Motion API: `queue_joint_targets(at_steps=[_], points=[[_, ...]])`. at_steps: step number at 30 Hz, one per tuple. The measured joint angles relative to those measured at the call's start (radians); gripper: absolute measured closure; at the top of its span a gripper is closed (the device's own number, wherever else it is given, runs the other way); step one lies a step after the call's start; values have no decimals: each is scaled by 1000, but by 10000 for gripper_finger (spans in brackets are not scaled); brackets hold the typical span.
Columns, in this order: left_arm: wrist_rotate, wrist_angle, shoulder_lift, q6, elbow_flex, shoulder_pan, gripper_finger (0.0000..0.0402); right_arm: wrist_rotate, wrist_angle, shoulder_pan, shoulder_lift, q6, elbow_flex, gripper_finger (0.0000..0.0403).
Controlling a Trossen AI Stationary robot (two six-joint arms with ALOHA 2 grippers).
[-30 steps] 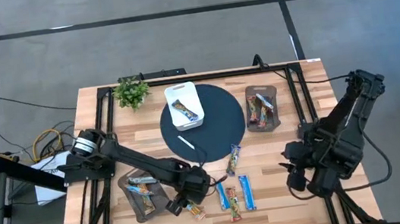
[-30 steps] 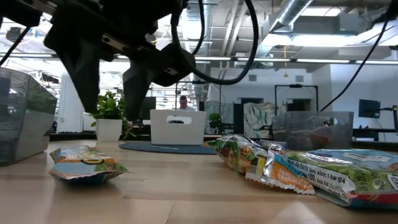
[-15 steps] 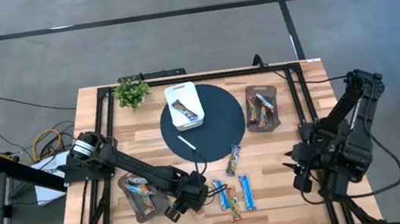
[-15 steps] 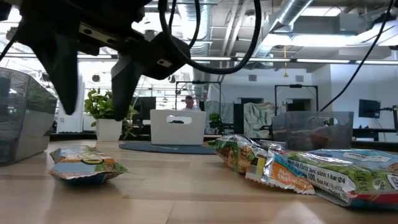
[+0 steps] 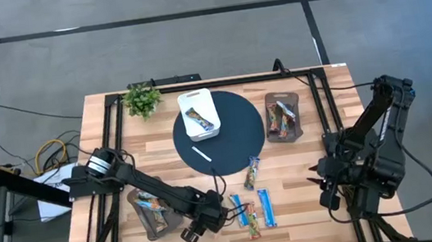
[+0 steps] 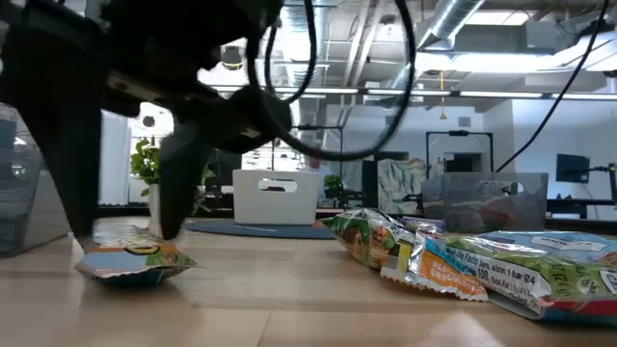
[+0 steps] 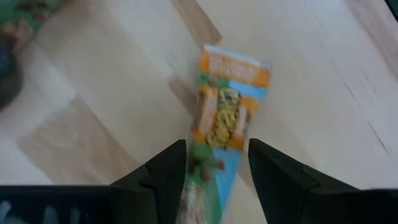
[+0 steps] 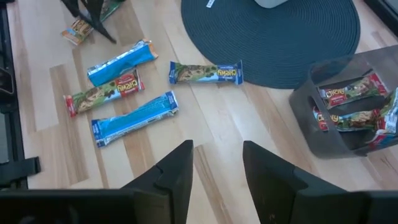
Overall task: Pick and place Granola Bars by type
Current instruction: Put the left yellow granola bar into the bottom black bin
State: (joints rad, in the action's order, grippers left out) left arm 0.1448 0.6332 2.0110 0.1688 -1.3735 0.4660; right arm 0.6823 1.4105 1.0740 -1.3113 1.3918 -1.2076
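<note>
My left gripper grabs the orange-and-green granola bar by its middle next, to sort it into the grey tray.
My left gripper is open and low over the table's near edge, left of the middle. Its fingers stand on either side of one end of an orange-and-green granola bar that lies flat on the wood. I cannot tell whether they touch it. To its right lie more bars: a blue one, a multicoloured one, another blue one, and a green-and-blue one farther in. My right gripper is open and waits above the table's right edge.
A grey tray holding bars sits near the left edge, just left of my left arm. A second grey tray with bars is at far right. A white tray with one bar stands on a dark round mat, beside a thin white label. A small plant stands at the far left.
My left gripper has moved toward the near edge and come down, still open, until its fingers stand beside the orange-and-green bar at table level. The bar has not moved. My right arm has drawn back a little toward the table's right edge.
</note>
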Motion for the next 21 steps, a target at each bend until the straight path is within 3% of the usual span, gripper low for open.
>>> queue_joint_targets(at_steps=[13,21], points=[[-100,75,47,-32,-23,2,235,1,-8,6,-6,34,0,269],[-111,87,51,-42,-42,-29,291,29,-5,4,-6,33,0,269]])
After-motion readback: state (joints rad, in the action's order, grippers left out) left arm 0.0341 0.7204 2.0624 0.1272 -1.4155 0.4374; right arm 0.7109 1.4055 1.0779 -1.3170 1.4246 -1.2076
